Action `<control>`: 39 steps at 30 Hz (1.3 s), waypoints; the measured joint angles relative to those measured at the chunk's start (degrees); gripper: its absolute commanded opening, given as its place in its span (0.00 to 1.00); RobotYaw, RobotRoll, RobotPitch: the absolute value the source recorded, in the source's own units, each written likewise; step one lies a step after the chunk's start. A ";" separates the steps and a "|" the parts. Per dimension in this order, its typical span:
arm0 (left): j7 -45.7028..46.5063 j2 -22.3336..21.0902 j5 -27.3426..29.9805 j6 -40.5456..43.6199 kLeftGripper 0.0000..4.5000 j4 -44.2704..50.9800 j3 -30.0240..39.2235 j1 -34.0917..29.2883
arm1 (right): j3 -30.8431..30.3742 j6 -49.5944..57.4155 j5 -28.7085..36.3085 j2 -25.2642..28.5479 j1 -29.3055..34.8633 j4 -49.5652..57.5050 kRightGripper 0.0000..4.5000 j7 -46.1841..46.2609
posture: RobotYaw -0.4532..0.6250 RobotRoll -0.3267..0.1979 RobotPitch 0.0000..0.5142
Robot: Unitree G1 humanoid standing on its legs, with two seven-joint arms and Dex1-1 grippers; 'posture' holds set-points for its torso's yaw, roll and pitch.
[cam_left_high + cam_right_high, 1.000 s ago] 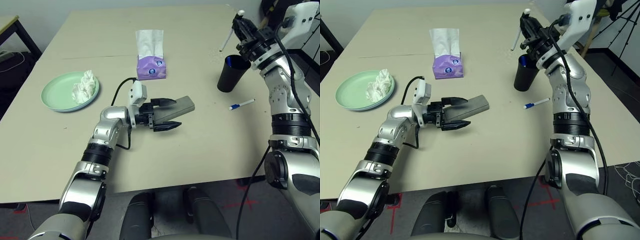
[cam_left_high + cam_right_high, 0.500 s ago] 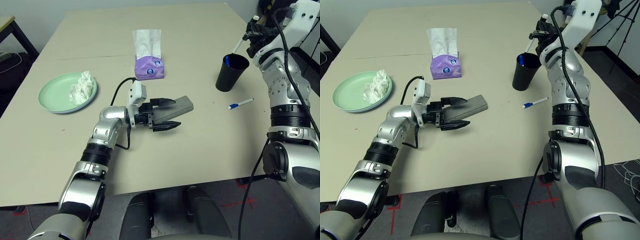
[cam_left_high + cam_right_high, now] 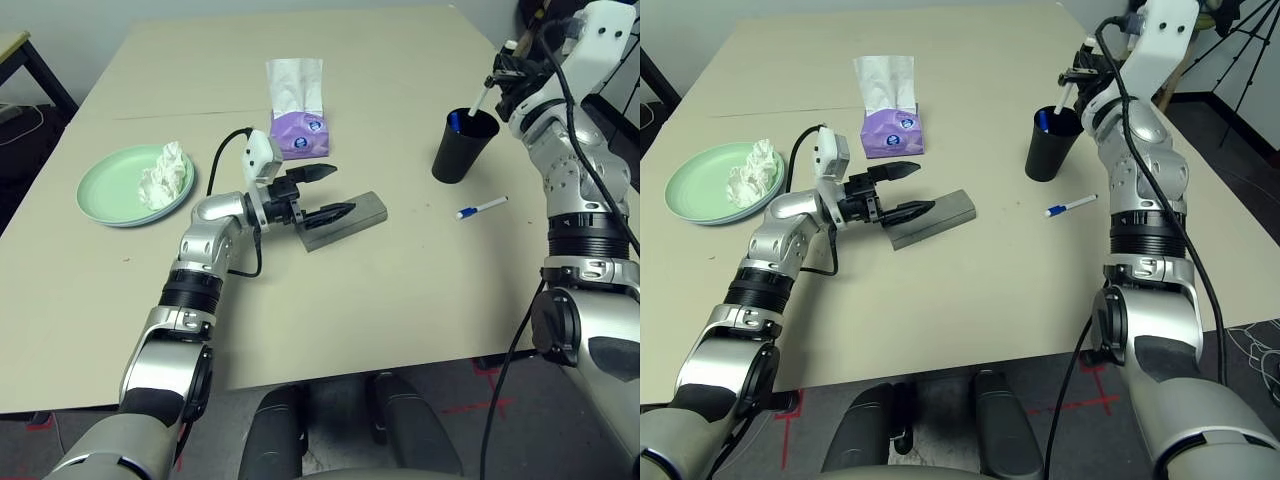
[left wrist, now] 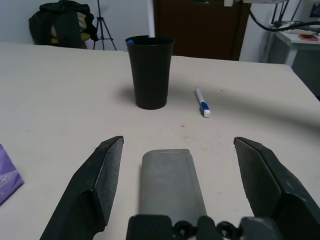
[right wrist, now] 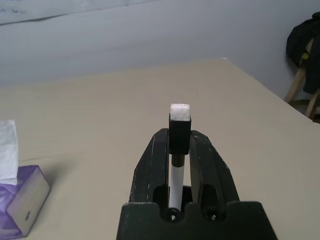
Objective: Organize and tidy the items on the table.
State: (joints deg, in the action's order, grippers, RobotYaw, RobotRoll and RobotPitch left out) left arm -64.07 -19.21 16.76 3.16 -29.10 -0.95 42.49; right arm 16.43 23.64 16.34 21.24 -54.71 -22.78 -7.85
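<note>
I should let go of the pen with my right gripper next. The white pen's lower end (image 3: 474, 113) is inside the black cup's rim (image 3: 473, 122), so the pen would stay in the cup.
The grey glasses case (image 3: 352, 218) lies on the beige table (image 3: 400, 300) near its middle. My left gripper (image 3: 325, 192) is open at the case's near end. In the left wrist view the case (image 4: 170, 182) lies between the spread fingers (image 4: 100, 175), untouched. My right gripper (image 3: 510, 75) is shut on a white pen (image 3: 481, 96) that slants down into the black cup (image 3: 462, 147) at the far right. A second blue-tipped pen (image 3: 483, 208) lies on the table beside the cup. A crumpled white tissue (image 3: 165, 175) rests in the pale green plate (image 3: 100, 195) on the left.
A purple tissue pack (image 3: 300, 135) with a white sheet standing out of it sits behind the case. A dark-legged side table (image 3: 20, 50) stands beyond the far left corner. The table's right edge runs close by the cup.
My left gripper has swung back and leftward along the case, still open. My right gripper has carried its pen rightward, so the pen's lower end now sits in the cup.
</note>
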 measured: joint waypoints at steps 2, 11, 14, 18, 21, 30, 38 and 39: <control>0.94 -0.10 0.00 0.32 1.00 0.00 0.14 -0.01 | -0.25 0.59 -0.10 0.43 0.00 0.31 0.09 -0.26 | 0.41 0.62 0.23; 1.97 -1.50 0.04 1.09 1.00 1.34 0.42 -0.41 | -2.32 0.46 -1.64 1.08 0.76 0.46 0.82 -2.55 | 0.43 0.62 0.24; 2.20 -1.69 0.04 1.09 1.00 1.64 0.43 -0.70 | -2.62 -1.01 -2.03 1.85 1.50 0.45 0.99 -4.79 | 0.42 0.62 0.25; 3.38 -1.63 0.10 1.83 1.00 2.48 0.61 -0.90 | -4.55 -7.27 -0.62 5.38 2.34 0.67 0.99 -17.98 | 0.43 0.62 0.25; 3.28 -1.74 0.31 2.46 1.00 3.98 0.77 -0.98 | -9.94 -12.38 -0.04 11.03 3.90 1.21 0.99 -36.09 | 0.43 0.62 0.26; 3.40 -1.96 1.27 4.81 1.00 6.29 0.97 -1.86 | -23.02 -26.13 -8.45 18.28 0.37 -14.65 0.99 -63.40 | 0.46 0.62 0.30; 5.08 -2.26 1.09 4.08 1.00 9.07 0.94 -5.39 | -31.60 -45.37 -21.51 20.37 -5.31 -31.48 0.99 -69.62 | 0.48 0.62 0.36; 5.01 -2.32 1.09 3.97 1.00 9.24 0.91 -5.89 | -32.60 -47.10 -23.19 20.65 -5.94 -32.83 0.99 -69.98 | 0.48 0.62 0.37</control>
State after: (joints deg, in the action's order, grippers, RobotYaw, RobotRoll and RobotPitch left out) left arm -59.06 -21.53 17.85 7.14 -19.86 -0.04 36.60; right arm -16.18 -23.46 -6.84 41.89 -60.65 -55.61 -77.82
